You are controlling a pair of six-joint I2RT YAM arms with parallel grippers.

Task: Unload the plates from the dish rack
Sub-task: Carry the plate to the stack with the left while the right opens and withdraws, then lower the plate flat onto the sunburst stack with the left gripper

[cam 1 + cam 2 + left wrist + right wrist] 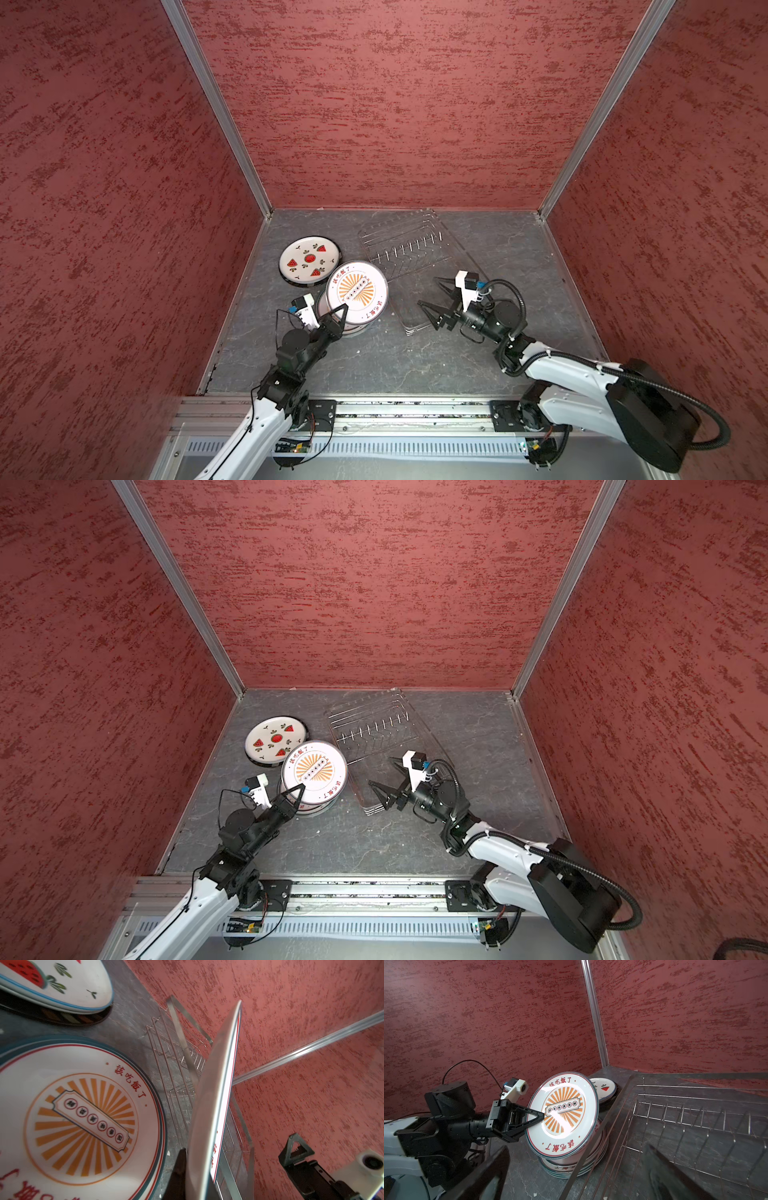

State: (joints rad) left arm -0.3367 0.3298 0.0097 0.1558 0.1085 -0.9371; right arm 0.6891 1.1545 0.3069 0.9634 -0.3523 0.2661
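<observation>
My left gripper should keep hold of the sunburst plate for now and lower about 8 cm until the plate lies on the stack (83,1115) before letting go, since tilted above the stack, it would drop crooked.
My left gripper (340,309) is shut on the rim of a white plate with an orange sunburst (357,291). It holds that plate tilted just above a stack of like plates (355,330); in the left wrist view the held plate (216,1095) shows edge-on beside the stack (83,1115). A watermelon plate (309,259) lies flat further back left, on a dark-rimmed one. The wire dish rack (405,245) stands at the back middle with no plate between its prongs. My right gripper (428,291) hangs open at the rack's near end, holding nothing.
The rack has an open metal frame (415,322) that reaches toward the front. Red textured walls close in the grey stone floor (395,357) on three sides. An aluminium rail (415,409) carries both arm bases along the front edge.
</observation>
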